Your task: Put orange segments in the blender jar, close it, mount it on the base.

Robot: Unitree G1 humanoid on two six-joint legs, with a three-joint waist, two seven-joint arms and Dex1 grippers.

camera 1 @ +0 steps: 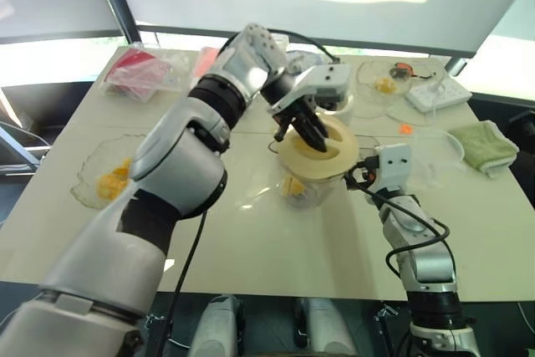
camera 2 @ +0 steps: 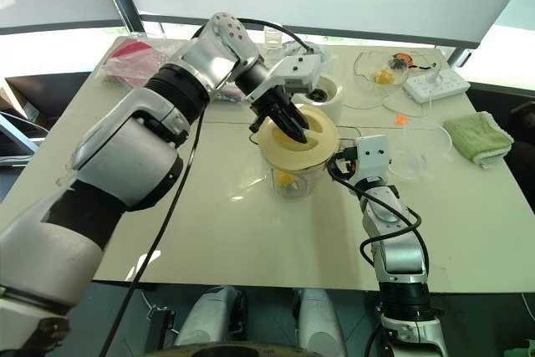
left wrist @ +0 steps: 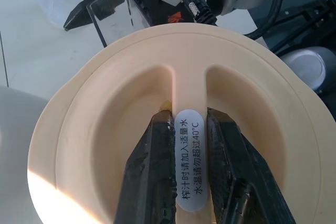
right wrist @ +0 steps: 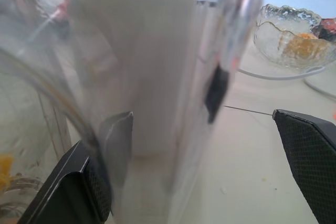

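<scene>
My right gripper will grab the jar by its narrow clear handle next, because the round body of the jar is too wide for my fingers.
The blender jar (camera 1: 311, 186) stands mid-table, and orange segments (camera 2: 287, 180) lie at its bottom. A flat cream lid (left wrist: 100, 129) sits on the jar's mouth. My left gripper (left wrist: 189, 116) reaches down from above and is shut on the lid's raised middle ridge. My right gripper (right wrist: 199, 166) is level at the jar's right side, open, with the jar's clear handle (right wrist: 157, 77) between its spread fingers. The far finger stands well off the handle. The cream-white base (camera 2: 324, 94) stands just behind the jar.
A clear glass bowl (camera 1: 104, 175) holding more orange pieces sits at the left. At the back right are a smaller clear dish (camera 1: 386, 81) and a white power strip (camera 1: 439, 94). A green cloth (camera 1: 485, 146) lies at the right, red packets (camera 1: 138, 71) at the back left.
</scene>
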